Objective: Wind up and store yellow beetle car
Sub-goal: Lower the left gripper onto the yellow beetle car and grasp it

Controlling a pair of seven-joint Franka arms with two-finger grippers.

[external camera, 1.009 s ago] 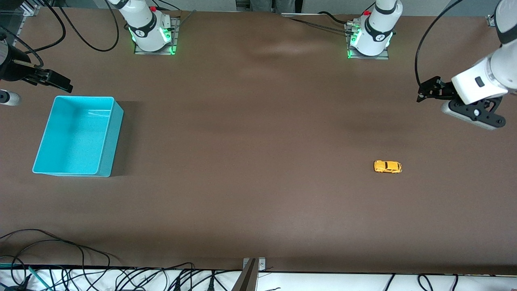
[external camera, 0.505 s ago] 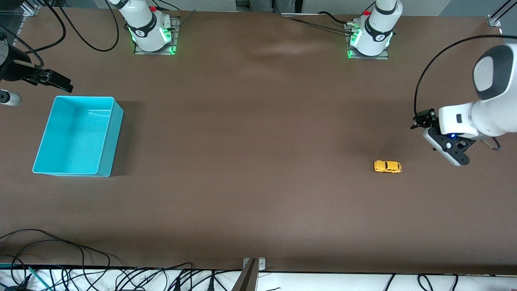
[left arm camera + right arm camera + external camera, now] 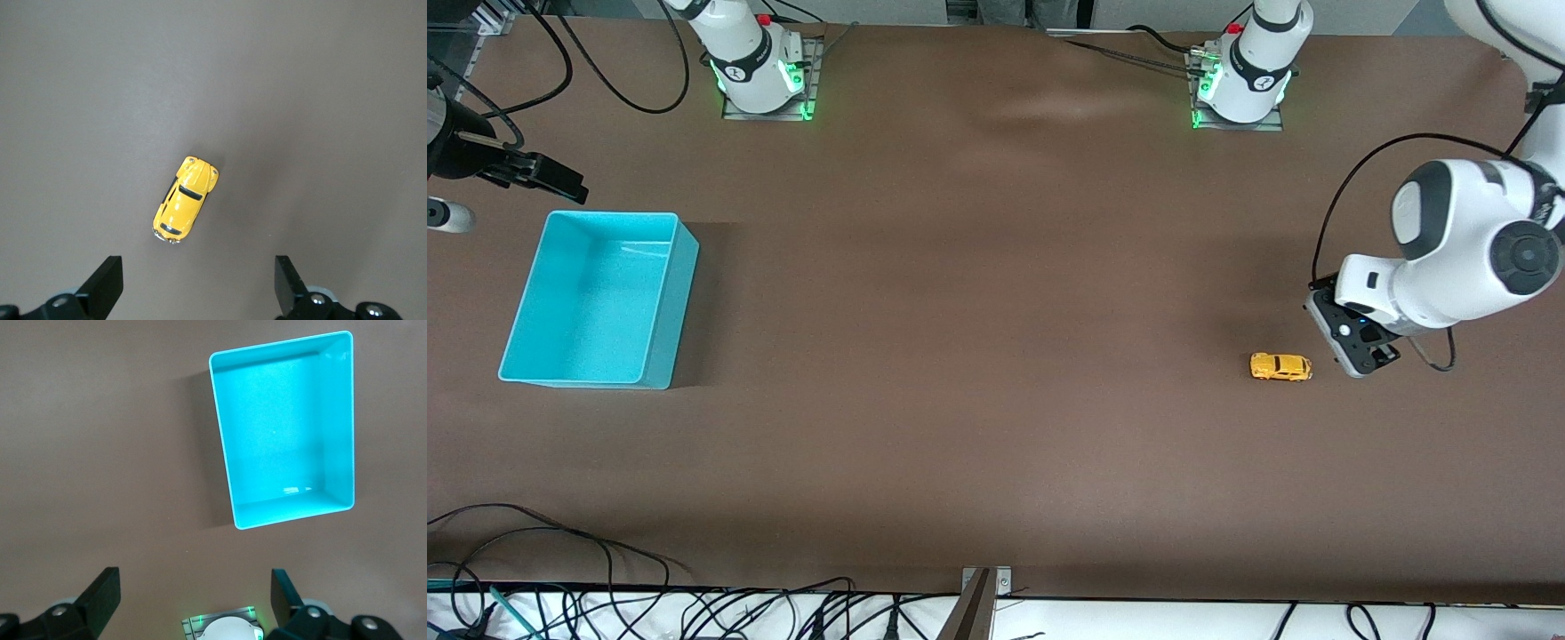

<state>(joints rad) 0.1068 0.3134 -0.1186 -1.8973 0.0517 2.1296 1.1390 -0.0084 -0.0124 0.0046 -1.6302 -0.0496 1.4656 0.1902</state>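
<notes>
The yellow beetle car (image 3: 1280,366) is to be wound up along the brown table. My left gripper should grip its cabin sides next.
The yellow beetle car (image 3: 1280,366) stands on its wheels on the brown table, toward the left arm's end. My left gripper (image 3: 1356,345) hangs over the table just beside the car, on the side toward that end. In the left wrist view the yellow beetle car (image 3: 185,199) lies ahead of the left gripper (image 3: 198,273), outside its open fingers, which hold nothing. My right gripper (image 3: 560,182) waits open above the table at the right arm's end, beside the turquoise bin (image 3: 671,302). In the right wrist view the right gripper (image 3: 193,587) is open and holds nothing.
The turquoise bin (image 3: 223,453) has nothing in it. Both arm bases (image 3: 760,67) (image 3: 1245,76) stand along the table's edge farthest from the front camera. Cables (image 3: 560,569) lie along the edge nearest to it, around a metal bracket (image 3: 978,604).
My left arm has swung down from near the table's end to just beside the car, its wrist turning to face downward. The right arm, car and bin have not moved.
</notes>
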